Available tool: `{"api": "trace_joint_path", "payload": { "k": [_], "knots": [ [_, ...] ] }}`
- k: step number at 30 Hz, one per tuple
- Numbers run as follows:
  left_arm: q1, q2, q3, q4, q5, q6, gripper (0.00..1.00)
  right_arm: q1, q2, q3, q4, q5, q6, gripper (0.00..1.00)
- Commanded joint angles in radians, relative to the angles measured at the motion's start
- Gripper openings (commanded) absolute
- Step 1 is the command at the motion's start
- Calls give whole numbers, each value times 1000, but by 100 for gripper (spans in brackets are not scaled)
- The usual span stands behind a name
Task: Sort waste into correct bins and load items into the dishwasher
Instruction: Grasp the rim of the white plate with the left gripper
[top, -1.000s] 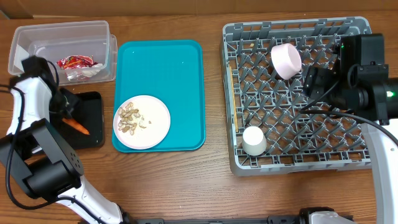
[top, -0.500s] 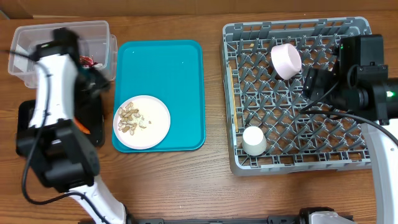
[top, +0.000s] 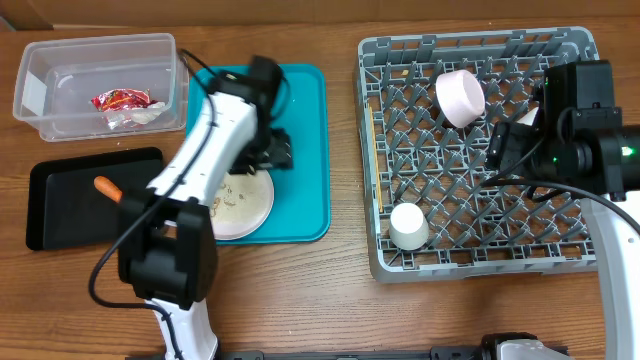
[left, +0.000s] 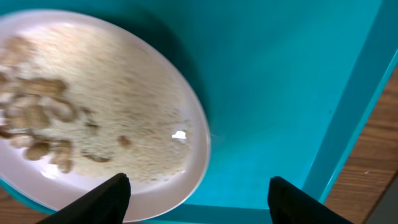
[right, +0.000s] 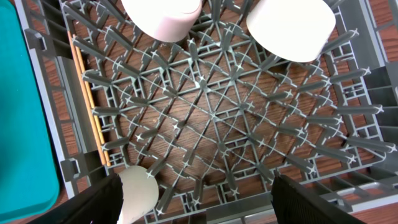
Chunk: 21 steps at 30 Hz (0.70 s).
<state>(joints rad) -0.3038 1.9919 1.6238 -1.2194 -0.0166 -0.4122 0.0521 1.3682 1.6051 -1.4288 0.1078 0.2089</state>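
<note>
My left gripper will pinch the white plate's rim (top: 272, 194) on the side toward the dish rack (top: 480, 262). The opposite edge of the plate stays free to tip waste into the black tray.
My left gripper (top: 270, 158) hangs open and empty over the right edge of the round white plate (top: 245, 205), which holds beige nut shells (left: 37, 118). In the left wrist view the gripper (left: 199, 184) straddles the plate's rim (left: 186, 168). The clear tub (top: 60, 62) holds the red wrapper (top: 120, 99) and white tissue (top: 143, 115). The black tray (top: 60, 215) holds the carrot (top: 105, 187). My right gripper (top: 503, 148) (right: 196, 185) is open and empty above the grey dish rack (top: 480, 262). The rack holds a pink bowl (top: 460, 97), a white bowl (right: 289, 28), a cup (top: 408, 226) and chopsticks (top: 370, 150).
The plate sits on the flat teal tray (top: 300, 110), whose raised rim (left: 348, 118) is just right of my left gripper. Bare wooden table (top: 340, 300) lies between the teal tray and the rack and along the front.
My left arm has swung right from the black tray and clear tub to above the plate on the teal tray. The carrot lies in the black tray. The right arm has stayed put.
</note>
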Motion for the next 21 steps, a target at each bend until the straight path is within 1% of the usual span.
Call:
{"api": "trace_joint_path", "payload": {
  "k": [1,5,9,16,21],
  "knots": [
    [-47,-17,-80,38,-46,16,74,-3,2,4,6,-4,0,79],
    [-72,-17,-144,95,-45,16,73,-3,2,4,5,-4,0,79],
    [-72,-17,-155,108,-31,16,72,-3,2,4,5,-4,0,79],
    [-72,-17,-184,126,93,29,73,-3,2,4,5,-4,0,79],
    [-72,-17,-243,165,104,27,72,-3,2,4,5,-4,0,79]
  ]
}}
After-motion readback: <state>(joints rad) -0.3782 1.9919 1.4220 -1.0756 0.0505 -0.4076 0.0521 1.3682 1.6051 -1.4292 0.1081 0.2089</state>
